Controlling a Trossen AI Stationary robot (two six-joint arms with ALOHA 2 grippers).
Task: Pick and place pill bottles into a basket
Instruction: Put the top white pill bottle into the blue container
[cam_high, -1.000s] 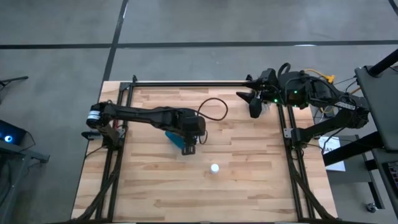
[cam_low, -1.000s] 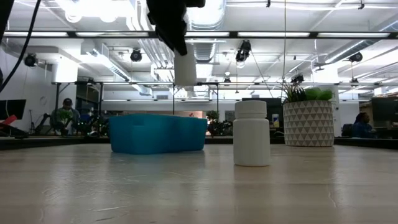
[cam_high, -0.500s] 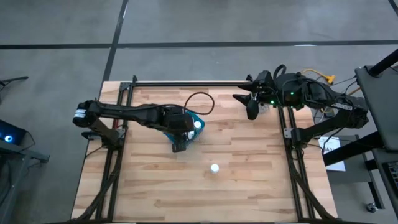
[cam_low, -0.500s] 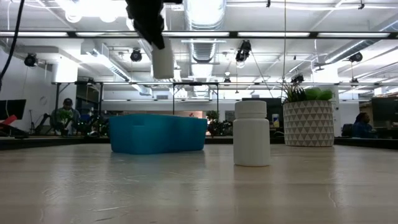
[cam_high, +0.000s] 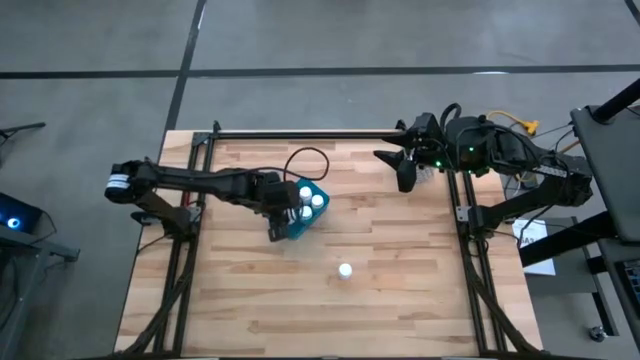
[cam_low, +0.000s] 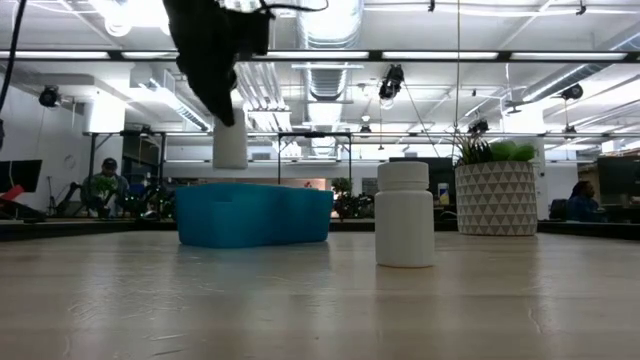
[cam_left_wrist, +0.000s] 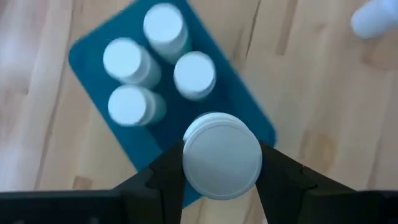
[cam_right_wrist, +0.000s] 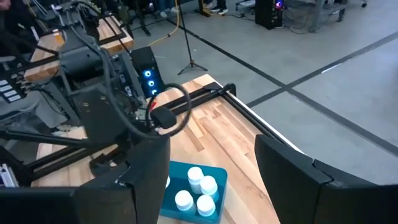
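My left gripper should hold the white bottle, hanging above the teal basket (cam_high: 308, 225), and lower it about 9 cm until it's inside, and only then let go.
My left gripper (cam_high: 277, 222) is shut on a white pill bottle (cam_left_wrist: 222, 155) and hangs over the near end of the teal basket (cam_high: 308, 225). Several white bottles (cam_left_wrist: 149, 68) stand upright inside the basket (cam_left_wrist: 93, 56). One more bottle (cam_high: 345, 270) stands upright on the table, nearer the front; in the low view this bottle (cam_low: 405, 215) stands to the right of the basket (cam_low: 255, 213). My right gripper (cam_high: 405, 172) is open and empty, high near the table's far right corner. My left gripper pinches the bottle between its two fingers (cam_left_wrist: 163, 177), one on each side just under the round cap (cam_left_wrist: 193, 165). The fingers come from above, pointing down. The bottle hangs upright, its lower end (cam_low: 230, 150) clear above the basket's rim.
A white patterned pot with a green plant (cam_low: 497, 195) stands on the table, near its far right corner. Black frame rails (cam_high: 465, 240) run along the table's left, right and far sides. Bare wood (cam_high: 250, 300) lies near the front edge.
My left gripper has carried the bottle toward the table's left edge and then slightly down, staying above the basket. The bottle has stayed upright in the hold. The basket and the lone bottle have not moved.
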